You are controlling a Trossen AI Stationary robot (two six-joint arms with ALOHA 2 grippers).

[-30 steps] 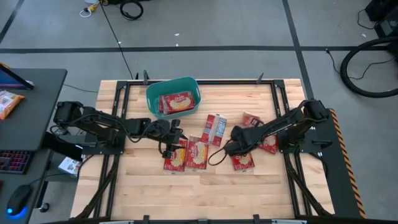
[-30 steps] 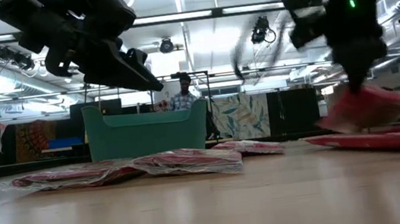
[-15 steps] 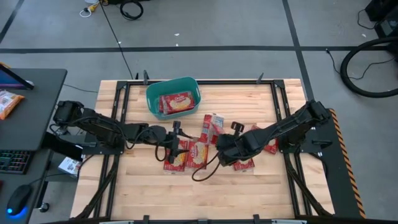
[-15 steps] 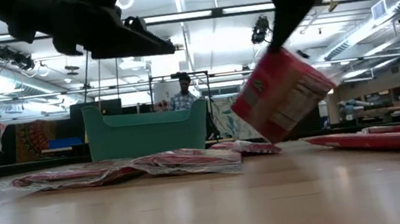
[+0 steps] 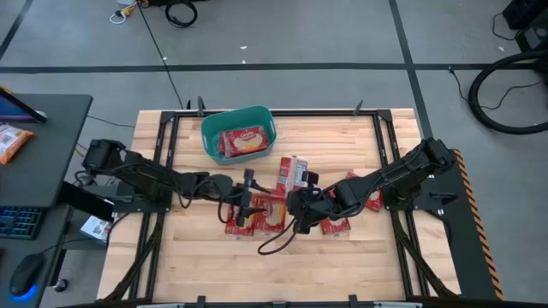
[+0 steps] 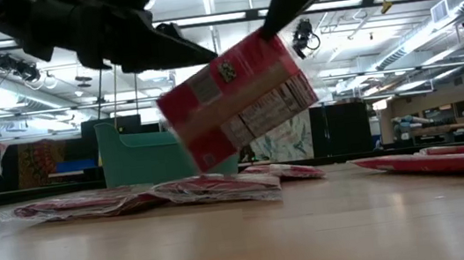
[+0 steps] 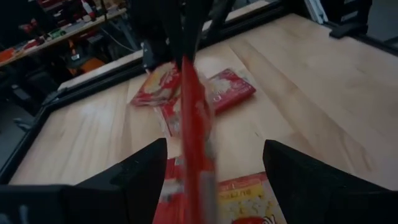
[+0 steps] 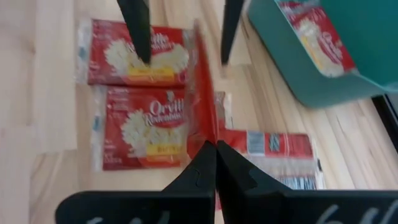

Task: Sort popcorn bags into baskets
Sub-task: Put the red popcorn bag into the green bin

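Observation:
The red popcorn bag needs to be sorted into the teal basket, so I should grab the bag by its loose end (image 7: 205, 180) with my left gripper.
My right gripper (image 5: 292, 204) is shut on one red popcorn bag (image 6: 237, 99), which is held above the table's middle. My left gripper (image 5: 254, 198) is open; its fingers (image 8: 138, 25) stand on either side of the bag's far end without touching it. In the left wrist view the bag (image 7: 194, 130) shows edge-on between that gripper's fingers. Several more bags lie flat on the table (image 5: 272, 212) (image 5: 294, 171) (image 5: 335, 225) (image 5: 370, 193). The teal basket (image 5: 209, 137) stands at the far edge with bags (image 5: 244, 141) in it. My right gripper pinches the bag's end nearest it (image 8: 207, 135) between both fingers, reaching down at a slant from the table's right. The bag is lifted clear and stands on edge, tilted, its broad face (image 6: 237, 99) turned toward the near edge.
Two flat bags (image 5: 242, 214) lie right under the grippers. The dark frame rails (image 5: 163, 162) run along the table's sides. A desk with a keyboard (image 5: 21, 221) and an orange snack bag (image 5: 13, 141) stands to the left. The near third of the table (image 5: 282, 265) holds nothing.
My right gripper has picked a bag off the right part of the table and carried it left and up, toward my left gripper; the bag has turned from lying flat to standing on edge. My left gripper has moved a little right, and its open fingers now straddle the bag.

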